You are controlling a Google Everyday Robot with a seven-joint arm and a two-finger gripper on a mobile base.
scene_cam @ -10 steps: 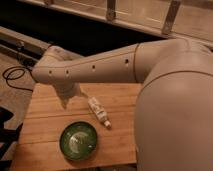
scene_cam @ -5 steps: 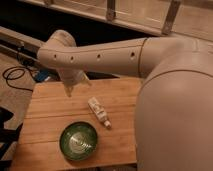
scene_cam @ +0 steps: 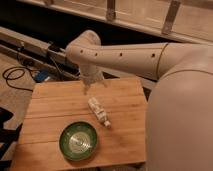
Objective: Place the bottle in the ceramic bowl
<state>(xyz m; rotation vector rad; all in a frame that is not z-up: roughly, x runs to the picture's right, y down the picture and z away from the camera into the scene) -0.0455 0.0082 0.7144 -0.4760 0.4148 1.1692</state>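
My gripper grabs the small white bottle by its body [scene_cam: 97, 108] next, to place it in the ceramic bowl [scene_cam: 78, 140].
The bottle [scene_cam: 98, 111], small and white, lies on its side near the middle of the wooden table [scene_cam: 50, 102], cap pointing toward the near right. The ceramic bowl [scene_cam: 78, 140], dark green with a paler ringed inside, stands empty at the table's front, just left of the bottle and below it in view. My gripper [scene_cam: 94, 86] hangs from the white arm over the far part of the table, a short way behind the bottle and above it. Its fingers stand apart and hold nothing.
The robot's large white body [scene_cam: 180, 120] fills the right side and hides the table's right edge. Behind the table runs a dark rail [scene_cam: 30, 45], with black cables [scene_cam: 17, 75] on the floor at left.
The arm has swung to the right, carrying the gripper from over the table's left part to a spot just behind the bottle. Bottle and bowl have not moved.
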